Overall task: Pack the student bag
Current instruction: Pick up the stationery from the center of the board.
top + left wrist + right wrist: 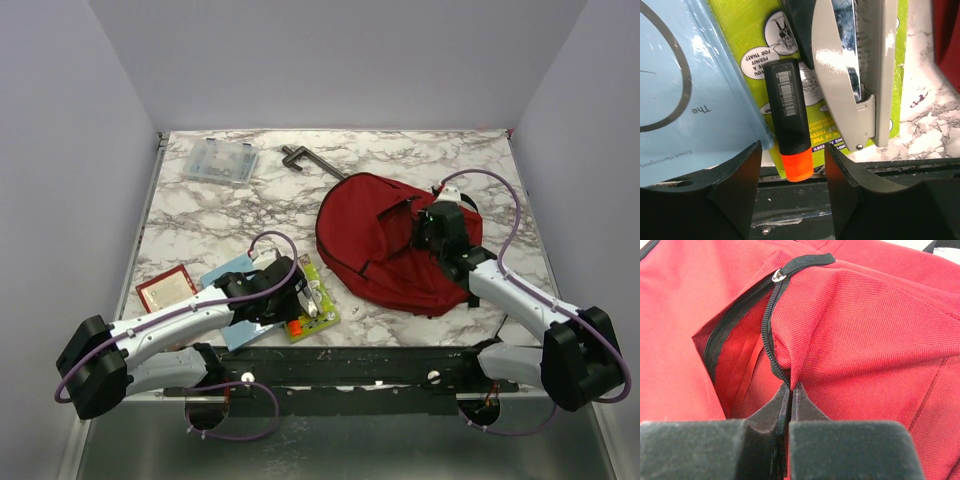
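The highlighter (787, 115) would stay on the booklet if I lifted my left gripper now, because my fingers are apart on either side of its orange end (798, 165).
The student bag (385, 245), a red backpack, lies at the right of the table. My right gripper (432, 236) is on top of it. In the right wrist view this gripper (790, 387) is shut on the zip edge of the bag (865, 330), holding a pocket opening (735, 355) agape. A black highlighter (787, 115) with an orange end lies on a green booklet (740, 30). My left gripper (793, 147) is open, one finger on each side of the orange end with gaps showing. In the top view it (290, 300) sits low over the booklet (318, 305).
A grey metal stapler (855, 75) lies on the booklet beside the highlighter. A light blue book (225, 275) and a red-framed card (166, 290) lie to the left. A clear plastic box (220, 160) and a dark clamp (300, 158) sit at the back.
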Available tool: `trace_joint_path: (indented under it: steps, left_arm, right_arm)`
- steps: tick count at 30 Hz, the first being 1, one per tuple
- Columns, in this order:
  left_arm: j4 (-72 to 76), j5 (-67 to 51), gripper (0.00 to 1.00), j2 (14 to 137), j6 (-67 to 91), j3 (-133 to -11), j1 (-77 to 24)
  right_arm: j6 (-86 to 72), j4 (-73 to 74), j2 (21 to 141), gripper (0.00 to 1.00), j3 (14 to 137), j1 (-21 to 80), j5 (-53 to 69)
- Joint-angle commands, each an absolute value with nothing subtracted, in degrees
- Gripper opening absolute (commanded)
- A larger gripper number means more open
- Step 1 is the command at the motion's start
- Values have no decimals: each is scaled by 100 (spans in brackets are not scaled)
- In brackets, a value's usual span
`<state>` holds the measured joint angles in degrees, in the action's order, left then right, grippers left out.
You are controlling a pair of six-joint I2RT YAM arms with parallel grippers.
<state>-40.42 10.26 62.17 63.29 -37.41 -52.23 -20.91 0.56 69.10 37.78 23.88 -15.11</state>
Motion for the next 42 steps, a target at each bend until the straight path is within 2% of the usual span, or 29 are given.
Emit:
trace_joint_path:
  steps: [1,6,19,28,38,42]
  left_arm:
    - [-4223,748,57,6318,6782,-3871,-5437]
    - [-4191,671,57,6286,7289,-3736,-5588]
    - [-4113,921,55,7006,7378,-3981,-5584]
    - [-4292,962,31,7161,7334,-4064,-5634]
    - [-5283,1529,27,6328,7097,-4501,-5828]
    - [-5381,1907,24,5919,6367,-4945,-5827]
  right_arm:
    - [-2075,-149,6983,1,3794,2388,-1279]
    - [-2084,-200,7081,1,3791,2383,-1205]
    - [-2065,-182,6873,1,3767,2385,-1047]
    - [-2073,-136,6755,1,3747,2383,-975]
    - [-2077,-228,6740,1,3673,2386,-964]
    - [-2111,-154,6873,1,3715,2385,-721]
